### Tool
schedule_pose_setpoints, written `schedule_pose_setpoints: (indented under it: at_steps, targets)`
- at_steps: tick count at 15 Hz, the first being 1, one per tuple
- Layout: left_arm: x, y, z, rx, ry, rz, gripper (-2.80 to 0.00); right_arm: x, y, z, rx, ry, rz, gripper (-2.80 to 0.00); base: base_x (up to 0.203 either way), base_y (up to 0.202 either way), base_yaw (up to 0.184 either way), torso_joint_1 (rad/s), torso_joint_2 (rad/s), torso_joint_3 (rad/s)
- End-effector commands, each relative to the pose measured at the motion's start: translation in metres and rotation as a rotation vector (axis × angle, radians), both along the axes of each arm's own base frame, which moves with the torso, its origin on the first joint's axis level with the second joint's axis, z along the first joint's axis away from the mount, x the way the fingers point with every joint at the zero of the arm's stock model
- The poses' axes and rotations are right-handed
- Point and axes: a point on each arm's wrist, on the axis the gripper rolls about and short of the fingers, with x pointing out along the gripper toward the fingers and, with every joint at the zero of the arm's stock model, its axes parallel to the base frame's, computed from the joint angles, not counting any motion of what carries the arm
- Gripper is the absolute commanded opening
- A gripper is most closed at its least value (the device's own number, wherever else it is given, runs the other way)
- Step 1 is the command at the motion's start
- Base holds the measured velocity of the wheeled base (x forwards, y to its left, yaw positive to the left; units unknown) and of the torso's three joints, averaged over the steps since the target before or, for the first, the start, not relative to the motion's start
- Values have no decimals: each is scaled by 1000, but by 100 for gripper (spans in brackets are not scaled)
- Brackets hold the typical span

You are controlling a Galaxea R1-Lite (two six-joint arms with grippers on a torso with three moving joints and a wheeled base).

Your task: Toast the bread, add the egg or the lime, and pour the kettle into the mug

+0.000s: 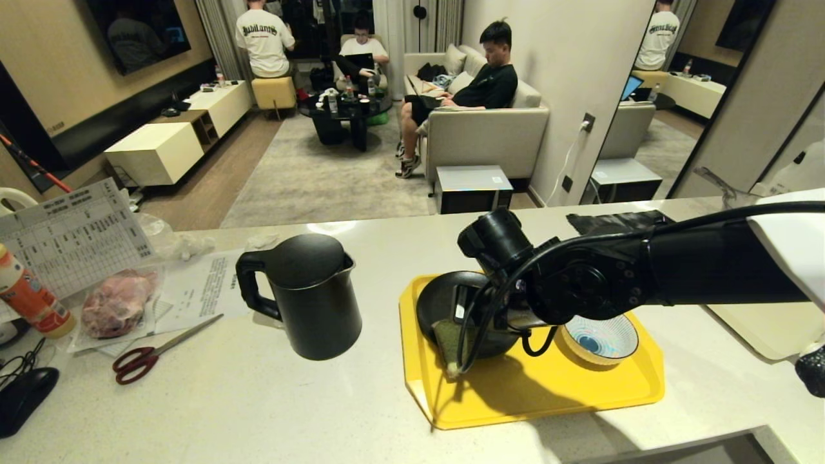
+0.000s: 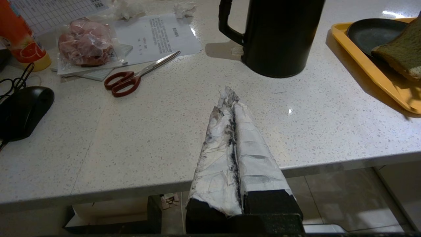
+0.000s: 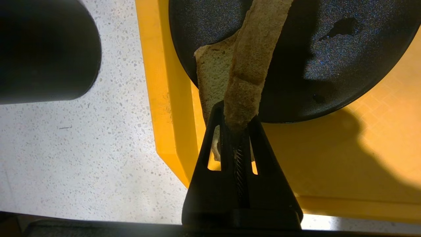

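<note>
My right gripper releases the bread now, since the bread would settle partly inside the pan. The bread's lower side (image 1: 450, 345) leans across the black pan's rim (image 1: 421, 316).
My right gripper (image 3: 237, 120) is shut on the tan crust edge of the bread (image 3: 253, 56). The slice hangs edge-on, tilted, over the near rim of a black pan (image 3: 329, 49) on the yellow tray (image 3: 329, 158). In the head view the right arm reaches in from the right, and the greenish bread (image 1: 449, 341) shows below the wrist at the pan's (image 1: 438, 303) front edge. The black kettle (image 1: 303, 293) stands upright on the counter left of the tray (image 1: 548, 393). My left gripper (image 2: 229, 93), its fingers wrapped in white tape, is shut and empty over the counter's near edge. Egg, lime and mug are out of view.
A blue-and-white striped bowl (image 1: 601, 336) sits on the tray's right side. At the counter's left lie red scissors (image 1: 155, 354), bagged meat (image 1: 119, 303), papers, an orange bottle (image 1: 29, 296) and a black mouse (image 1: 26, 396). People sit in the room beyond.
</note>
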Motion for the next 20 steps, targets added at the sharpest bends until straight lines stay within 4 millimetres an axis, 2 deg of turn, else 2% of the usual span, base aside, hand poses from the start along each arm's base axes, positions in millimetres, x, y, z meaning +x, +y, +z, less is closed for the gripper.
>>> schedule_pose_setpoints:
  at_steps: [1,6,7,20]
  targets:
    - [0,0,0,-1,-3,0,-280,0,0,0,2,-1,-2,-280,0,0,0,0,0,0]
    - [0,0,0,-2,-3,0,-280,1,0,-1,-16,-9,-6,-280,0,0,0,0,0,0]
    - [0,0,0,-1,-3,0,-280,2,0,-2,-18,-8,-6,0,0,0,0,0,0,0]
    - [0,0,0,-1,-3,0,-280,2,-4,-3,-59,-20,-33,0,0,0,0,0,0,0]
